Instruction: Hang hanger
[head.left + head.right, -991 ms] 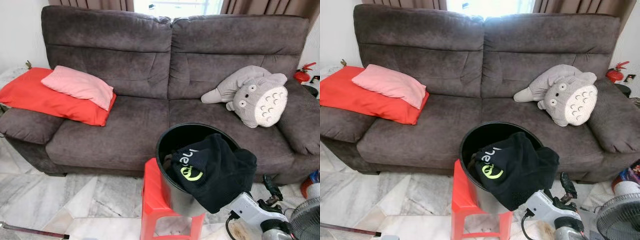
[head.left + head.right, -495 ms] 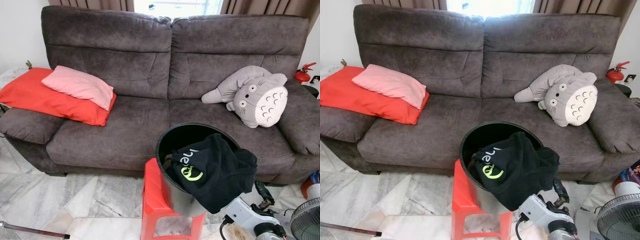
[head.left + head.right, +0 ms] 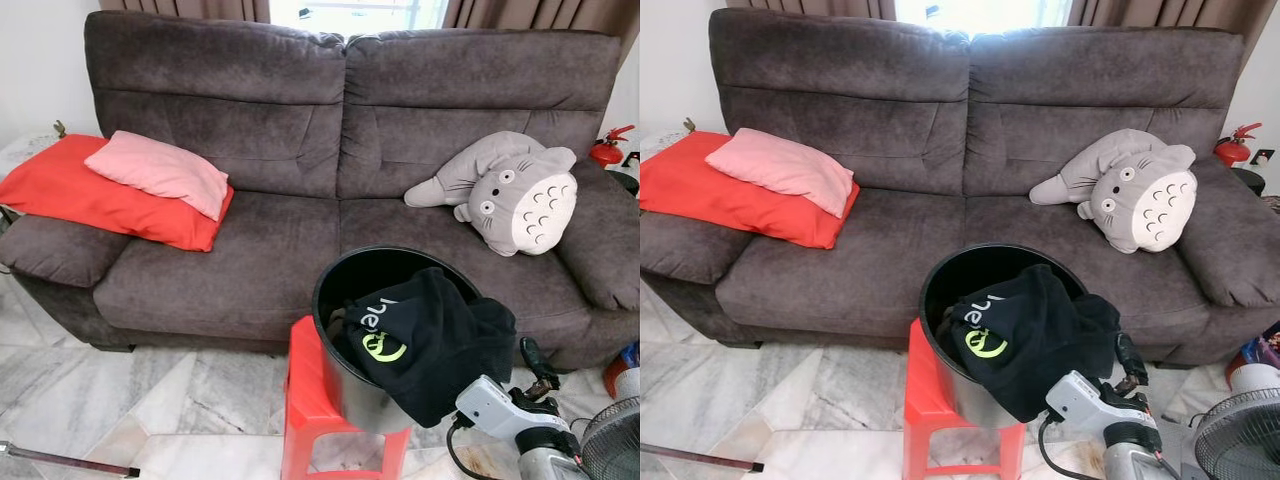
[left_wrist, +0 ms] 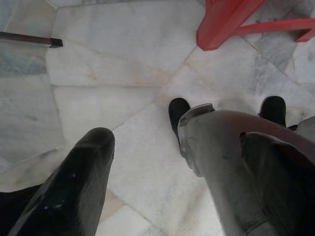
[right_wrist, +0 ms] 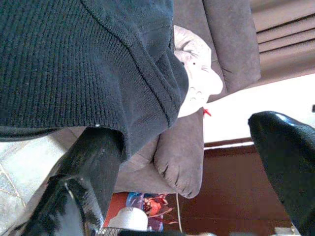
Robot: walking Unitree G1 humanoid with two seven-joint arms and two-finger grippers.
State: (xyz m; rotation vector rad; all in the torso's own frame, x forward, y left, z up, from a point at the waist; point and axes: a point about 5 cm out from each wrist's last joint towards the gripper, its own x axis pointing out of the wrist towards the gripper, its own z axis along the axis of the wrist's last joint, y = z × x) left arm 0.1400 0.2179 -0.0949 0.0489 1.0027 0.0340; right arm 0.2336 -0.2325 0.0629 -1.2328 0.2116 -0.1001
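My right gripper next needs to pinch the black garment by that ribbed edge, since only the knitted hem hangs free while the rest lies heaped over the bucket.
A black garment with a green and white logo hangs out of a black bucket that stands on a red stool. My right gripper is low at the garment's right edge, fingers spread open. The knitted hem lies against one finger, with nothing clamped between them. My left gripper hangs open over the marble floor near the stool's leg.
A dark grey sofa stands behind the stool, with a red blanket and pink pillow at its left and a grey plush toy at its right. A fan is at the lower right. A dark rod lies on the floor at the left.
My right gripper shifted slightly beside the garment. Garment, bucket and stool have not moved.
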